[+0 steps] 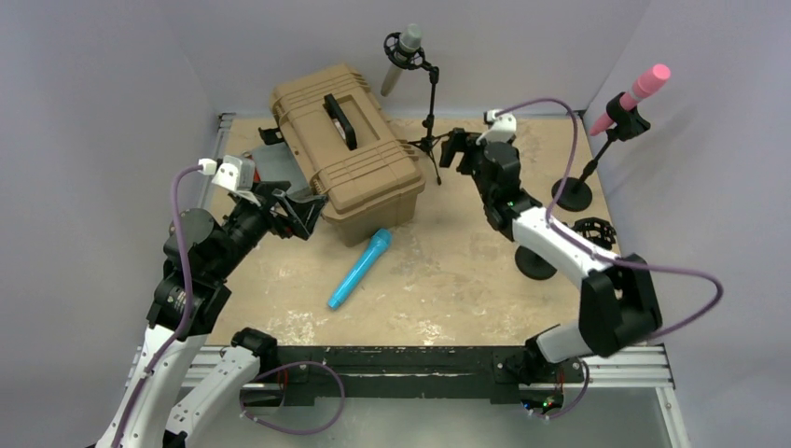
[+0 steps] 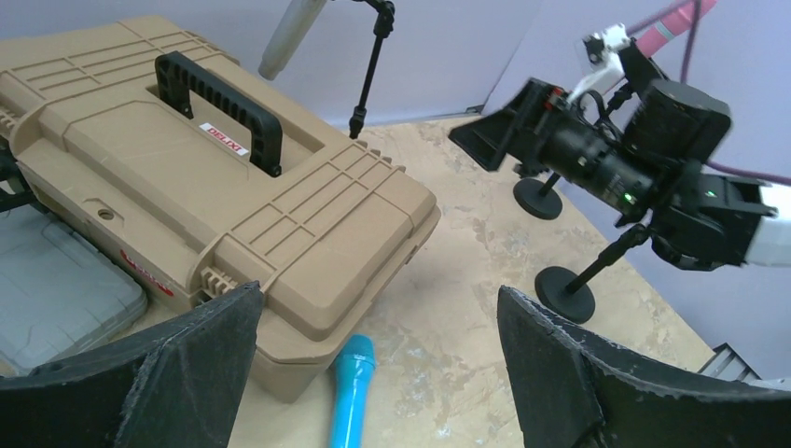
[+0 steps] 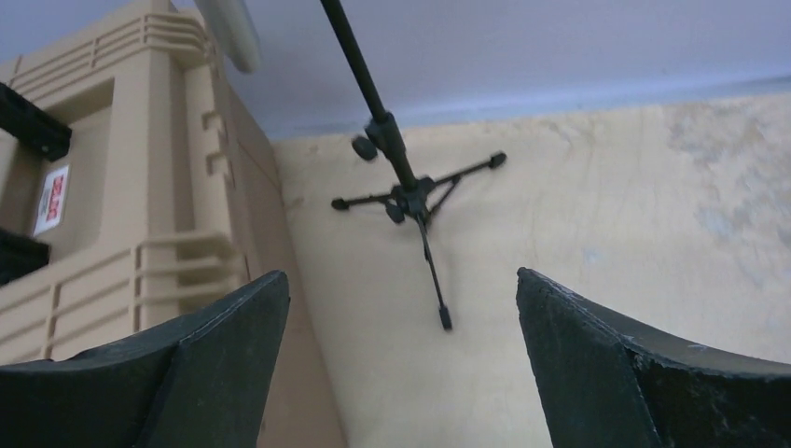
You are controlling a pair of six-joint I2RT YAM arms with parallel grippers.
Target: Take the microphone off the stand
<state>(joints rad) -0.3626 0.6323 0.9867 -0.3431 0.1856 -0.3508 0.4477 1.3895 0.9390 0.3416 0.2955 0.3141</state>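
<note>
I would leave the tripod stand where it is if I pulled my right gripper sideways now. The gripper's open fingers don't reach the tripod stand's pole [image 1: 430,111] [image 3: 371,96].
A grey microphone [image 1: 401,54] sits tilted in the clip of a black tripod stand [image 1: 431,112] at the back of the table. A pink microphone [image 1: 640,91] is clipped in a round-base stand [image 1: 572,194] at the right. A blue microphone [image 1: 359,269] lies flat on the table in front of the case. My right gripper [image 1: 454,149] hangs open and empty just right of the tripod stand [image 3: 410,191], facing its legs; the grey microphone's lower end [image 3: 231,33] shows at the top. My left gripper [image 1: 297,210] is open and empty beside the case's near corner, above the blue microphone [image 2: 353,392].
A closed tan hard case [image 1: 345,149] with a black handle fills the back left. A grey lid [image 2: 56,289] lies left of it. A bare round stand base [image 1: 536,264] and a black shock mount [image 1: 597,231] sit under my right arm. Pale grey walls enclose the table.
</note>
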